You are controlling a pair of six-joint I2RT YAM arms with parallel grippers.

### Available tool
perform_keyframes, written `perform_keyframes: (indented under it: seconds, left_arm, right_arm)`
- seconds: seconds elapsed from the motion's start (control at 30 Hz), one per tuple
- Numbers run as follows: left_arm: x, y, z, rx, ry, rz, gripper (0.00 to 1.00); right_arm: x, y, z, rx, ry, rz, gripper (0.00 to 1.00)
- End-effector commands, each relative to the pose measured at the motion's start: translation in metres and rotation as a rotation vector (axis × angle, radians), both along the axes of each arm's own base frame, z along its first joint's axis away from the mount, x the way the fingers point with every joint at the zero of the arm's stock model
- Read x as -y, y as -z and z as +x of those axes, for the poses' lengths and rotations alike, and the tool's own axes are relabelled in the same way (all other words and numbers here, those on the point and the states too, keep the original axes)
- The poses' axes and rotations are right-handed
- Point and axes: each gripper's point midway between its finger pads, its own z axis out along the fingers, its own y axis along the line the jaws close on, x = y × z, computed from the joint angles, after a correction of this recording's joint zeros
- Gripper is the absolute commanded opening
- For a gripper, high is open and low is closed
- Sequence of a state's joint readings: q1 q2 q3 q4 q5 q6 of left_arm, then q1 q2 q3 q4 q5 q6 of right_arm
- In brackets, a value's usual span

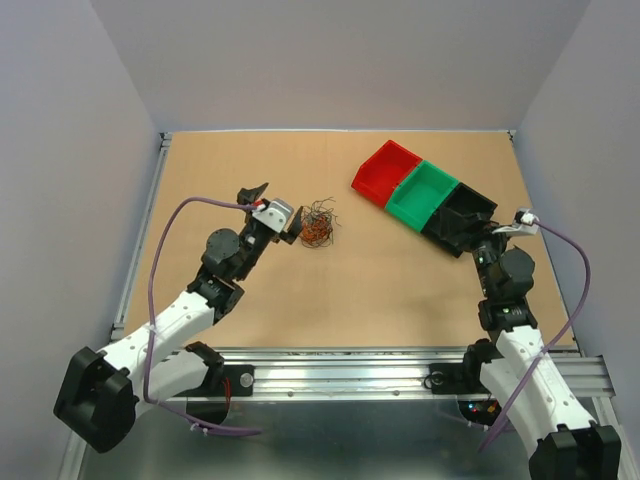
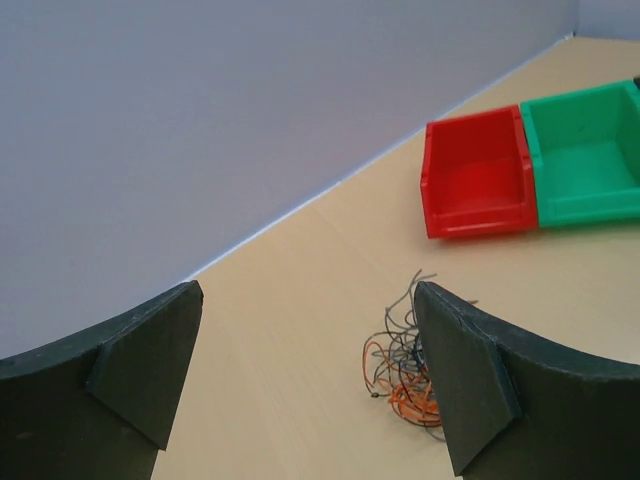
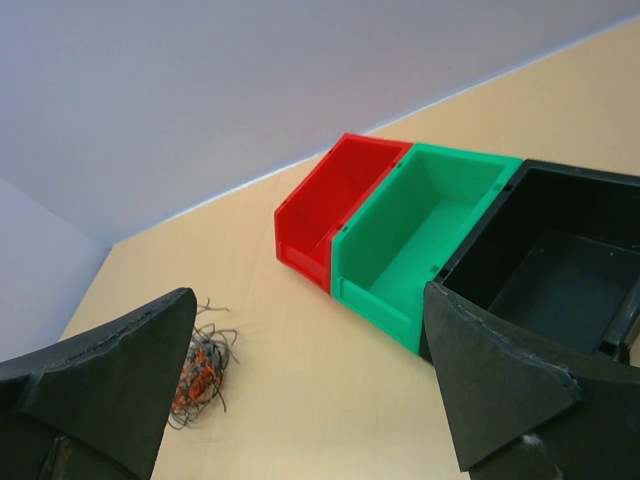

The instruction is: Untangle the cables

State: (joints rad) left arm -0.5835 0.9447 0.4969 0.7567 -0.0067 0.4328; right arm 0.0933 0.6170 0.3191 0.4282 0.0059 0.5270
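My left gripper will next grab one single black wire at the clump's edge [image 1: 307, 212] [image 2: 389, 326], so that grey wires are left for my right gripper to untangle.
The cables [image 1: 318, 224] are a small tangled clump of thin black, grey and orange-red wires on the wooden table, left of centre. My left gripper [image 1: 272, 210] is open and empty, just left of the clump. In the left wrist view the clump [image 2: 400, 375] lies partly behind the right finger [image 2: 480, 390], and the left gripper [image 2: 308, 292] holds nothing. My right gripper [image 1: 478, 232] is open and empty at the near edge of the black bin, far from the clump. The right wrist view [image 3: 308, 295] shows the clump [image 3: 200, 370] beside its left finger.
Three empty bins stand in a slanted row at the back right: red [image 1: 385, 172], green [image 1: 428, 192] and black [image 1: 462, 215]. They also show in the right wrist view: red [image 3: 335, 205], green [image 3: 420, 235] and black [image 3: 560, 270]. Grey walls enclose the table on three sides.
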Motion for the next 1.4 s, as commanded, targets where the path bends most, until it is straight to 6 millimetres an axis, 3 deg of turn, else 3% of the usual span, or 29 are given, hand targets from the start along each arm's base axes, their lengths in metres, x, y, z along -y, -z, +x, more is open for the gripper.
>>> perform_keyframes:
  seconds: [0.0,0.03,0.2,0.23,0.33,0.63,0.67,0.7,0.77,0.8,0.83,0.87,0.93,1.03,1.13,1.37]
  left_arm:
    - [0.016,-0.019,0.016,-0.002,0.023,0.059,0.99]
    - [0.021,0.004,0.026,-0.081,0.018,0.105,0.99]
    - [0.039,0.038,0.052,-0.256,0.021,0.217,0.99]
    - [0.043,0.057,0.058,-0.304,0.024,0.252,0.99]
    - [0.047,0.083,0.071,-0.39,-0.003,0.316,0.99]
    - [0.066,0.139,0.091,-0.53,0.02,0.399,0.96]
    - [0.068,0.158,0.095,-0.568,0.019,0.418,0.95]
    - [0.074,0.157,0.101,-0.568,0.02,0.417,0.91]
    - [0.085,0.191,0.098,-0.658,0.085,0.456,0.62]
    - [0.088,0.197,0.098,-0.682,0.097,0.465,0.45]
    - [0.09,0.2,0.101,-0.697,0.1,0.471,0.06]
    - [0.091,0.198,0.101,-0.694,0.102,0.463,0.0]
    - [0.09,0.189,0.097,-0.657,0.118,0.438,0.0]
    - [0.091,0.134,0.078,-0.528,0.195,0.353,0.0]
    - [0.093,0.102,0.05,-0.434,0.296,0.308,0.0]
    - [0.093,0.065,0.018,-0.346,0.398,0.257,0.0]
  right_arm:
    - [-0.019,-0.024,0.003,0.042,-0.1,-0.051,1.0]
    - [-0.021,-0.019,0.004,0.023,-0.114,-0.071,1.0]
    - [-0.017,-0.01,0.012,-0.022,-0.088,-0.087,1.0]
    - [-0.014,-0.009,0.012,-0.03,-0.077,-0.093,1.0]
    - [-0.012,-0.006,0.013,-0.041,-0.066,-0.107,1.0]
    - [-0.016,-0.004,0.012,-0.044,-0.086,-0.112,1.0]
    - [-0.016,-0.005,0.012,-0.042,-0.091,-0.113,1.0]
    - [-0.017,-0.005,0.013,-0.043,-0.095,-0.113,1.0]
    - [-0.022,-0.002,0.012,-0.045,-0.12,-0.115,1.0]
    - [-0.024,-0.001,0.013,-0.043,-0.135,-0.121,1.0]
    - [-0.033,-0.003,0.011,-0.026,-0.192,-0.146,0.98]
    - [-0.04,-0.003,0.009,-0.015,-0.235,-0.165,0.97]
    - [-0.055,0.001,0.009,-0.007,-0.325,-0.189,0.97]
    - [-0.078,0.005,0.007,-0.006,-0.474,-0.196,0.97]
    - [-0.087,0.011,0.011,-0.022,-0.535,-0.204,0.95]
    - [-0.109,0.013,0.006,0.01,-0.674,-0.217,0.9]
